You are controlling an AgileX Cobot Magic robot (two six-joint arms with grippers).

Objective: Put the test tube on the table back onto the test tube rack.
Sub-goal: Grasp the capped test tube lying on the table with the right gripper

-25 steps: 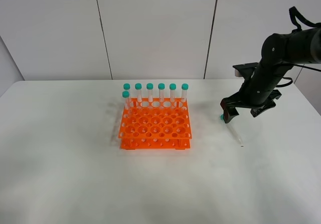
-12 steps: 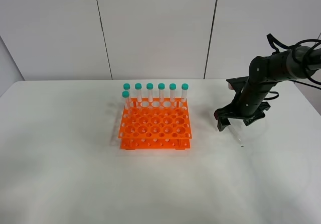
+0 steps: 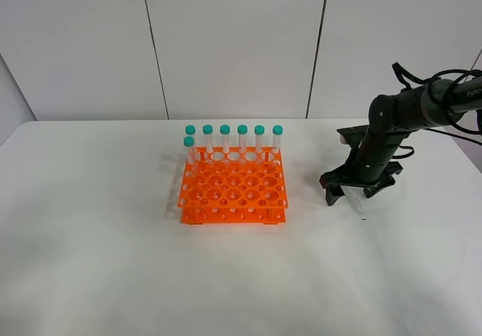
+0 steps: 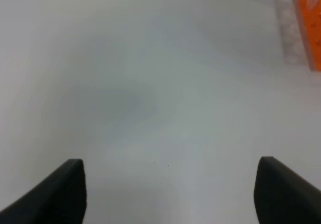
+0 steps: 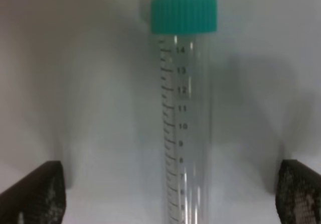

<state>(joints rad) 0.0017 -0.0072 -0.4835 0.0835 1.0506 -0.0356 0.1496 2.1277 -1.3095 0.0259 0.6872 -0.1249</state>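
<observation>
My right gripper's fingers are low beside the clear tube and would hold it if they closed now. My right gripper needs to close on the tube.
The test tube (image 5: pixel 183 133), clear with a teal cap (image 5: pixel 184 14), lies flat on the white table (image 3: pixel 113 238). In the high view only its pointed end (image 3: pixel 359 210) shows below my right gripper (image 3: pixel 352 193). That gripper is low over the table and open, with one finger (image 5: pixel 35 194) on each side of the tube and not touching it. The orange test tube rack (image 3: pixel 233 189) stands mid-table, left of the gripper, with several teal-capped tubes (image 3: pixel 242 138) upright along its back. My left gripper (image 4: pixel 170 194) is open and empty over bare table.
A corner of the rack (image 4: pixel 311 23) shows at the edge of the left wrist view. The left arm is out of the high view. The table's right edge (image 3: pixel 463 151) lies just beyond my right arm. A white panelled wall (image 3: pixel 226 42) stands behind.
My right gripper has come down and slightly left, from above the tube's cap to table level, so its open fingers now straddle the tube. The tube and rack have not moved.
</observation>
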